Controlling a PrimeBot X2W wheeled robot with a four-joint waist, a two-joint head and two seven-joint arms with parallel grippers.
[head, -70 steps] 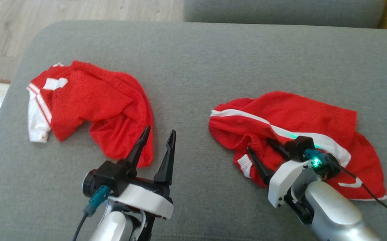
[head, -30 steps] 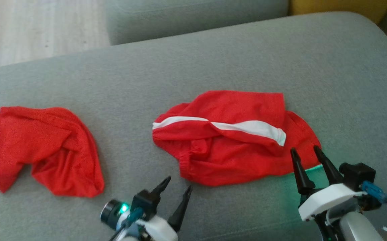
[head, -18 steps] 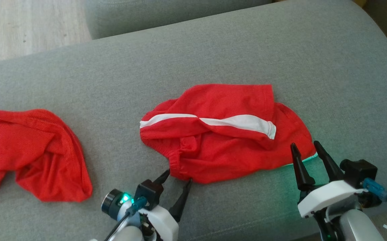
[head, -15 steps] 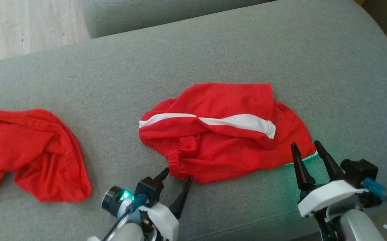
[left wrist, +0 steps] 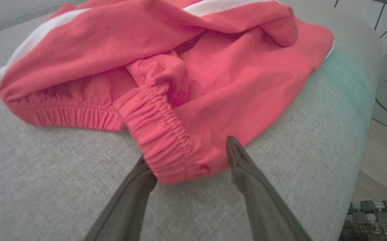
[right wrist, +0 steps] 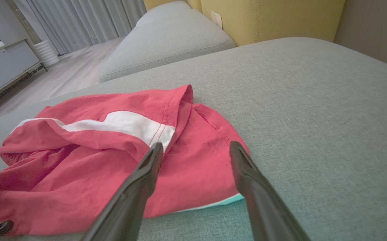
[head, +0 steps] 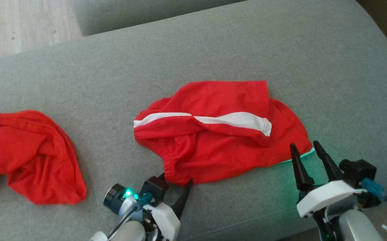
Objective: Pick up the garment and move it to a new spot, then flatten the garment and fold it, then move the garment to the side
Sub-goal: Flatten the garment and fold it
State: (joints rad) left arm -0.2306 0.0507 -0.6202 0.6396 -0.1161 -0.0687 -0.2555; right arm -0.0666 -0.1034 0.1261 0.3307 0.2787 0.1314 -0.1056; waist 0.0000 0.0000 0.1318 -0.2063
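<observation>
My right gripper needs to grab the smaller red garment by its hem corner [head: 310, 151] next. Then it can stretch the garment flat from its elastic waistband [head: 170, 165].
The garment [head: 29, 157] lies crumpled at the far left of the grey sofa seat [head: 213, 50], cut off by the picture's edge, only red cloth showing. Both grippers are at another, smaller red garment with a white band [head: 213, 134] in the middle. My left gripper [head: 176, 179] is open, its fingers on either side of that garment's elastic waistband corner [left wrist: 166, 140]. My right gripper [head: 304, 144] is open at its near right hem [right wrist: 197, 167], with the hem's edge between the fingers.
The seat's front edge [head: 247, 224] runs just below my right gripper. Wooden floor [head: 19, 23] lies beyond the far left corner. A second grey cushion [right wrist: 166, 36] and a yellow backrest [right wrist: 267, 16] stand behind. Bare seat separates the two red garments.
The camera has turned, sliding the whole picture left. My left gripper has come forward until its fingers straddle the smaller garment's waistband corner. The right gripper has moved out to the hem.
</observation>
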